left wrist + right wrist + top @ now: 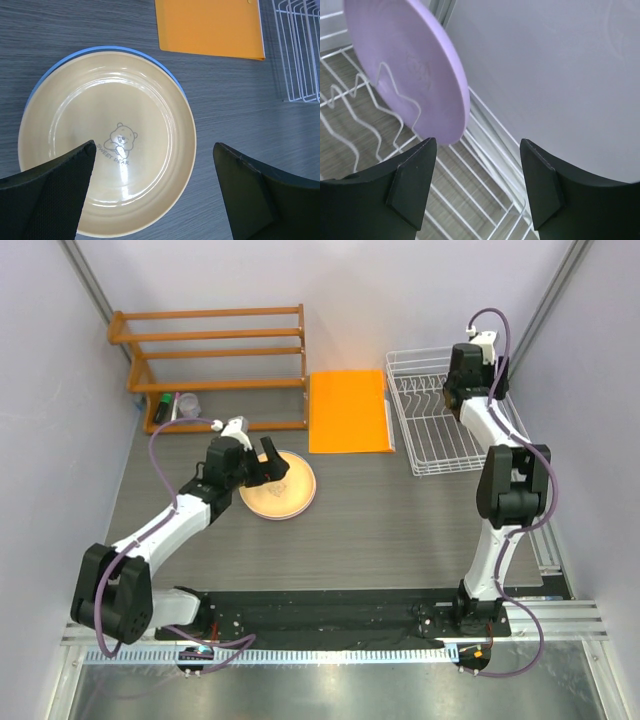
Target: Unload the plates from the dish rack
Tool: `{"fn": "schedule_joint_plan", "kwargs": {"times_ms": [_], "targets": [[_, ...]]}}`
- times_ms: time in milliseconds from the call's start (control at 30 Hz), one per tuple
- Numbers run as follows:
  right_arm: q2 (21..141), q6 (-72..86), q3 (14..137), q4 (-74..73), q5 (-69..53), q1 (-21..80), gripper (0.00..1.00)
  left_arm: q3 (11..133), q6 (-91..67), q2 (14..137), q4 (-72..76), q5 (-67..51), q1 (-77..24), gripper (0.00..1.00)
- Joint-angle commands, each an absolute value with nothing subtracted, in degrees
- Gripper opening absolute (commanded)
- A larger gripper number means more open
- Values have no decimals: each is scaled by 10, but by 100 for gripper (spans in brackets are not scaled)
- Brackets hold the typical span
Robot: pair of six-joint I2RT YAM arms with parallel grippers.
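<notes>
The robot's right gripper has its fingers wide open short of the lavender plate's rim (461,93), so the lavender plate (407,65) would stay upright among the rack's wires if the gripper lifted now.
A pale orange-yellow plate (107,140) with a bear print lies flat on the table, on top of a light blue plate (50,70) whose rim shows around it. This stack (280,488) sits left of centre. My left gripper (154,150) hangs open just above the stack's right part, holding nothing. A lavender plate (407,65) stands upright among the tines of the white wire dish rack (430,455). My right gripper (477,142) is open inside the rack, with the plate's lower edge just above its left finger (415,180). From above, that arm hides the plate.
An orange mat (348,410) lies between the stack and the rack. An orange wooden slatted shelf (215,350) stands at the back left, with a small cup (187,405) under it. Grey walls close in on both sides and behind the rack.
</notes>
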State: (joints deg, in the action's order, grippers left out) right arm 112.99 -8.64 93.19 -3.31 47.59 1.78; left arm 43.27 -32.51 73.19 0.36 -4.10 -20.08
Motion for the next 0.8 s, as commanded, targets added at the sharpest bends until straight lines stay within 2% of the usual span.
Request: {"fn": "schedule_joint_plan", "kwargs": {"times_ms": [0,67,500,633,667,733,767], "targets": [[1155,-149,1009,32,493,7,73,431,-321,744,61,-74,-199,100],[1182,-159,1030,19,489,8,73,429,-322,754,69,-76,-199,99],[1262,-160,1115,-15,473,-30,46,445,-322,793,70,-79,-200,100],[1269,-163,1119,-25,461,-31,30,445,-322,800,71,-79,-199,99],[1270,-163,1122,-30,452,-31,14,445,-322,801,73,-79,-199,99],[1274,-159,1128,-45,445,-31,1,445,-323,802,73,-80,-200,100],[1274,-157,1130,-49,432,-31,1,444,-323,803,76,-79,-200,99]]}}
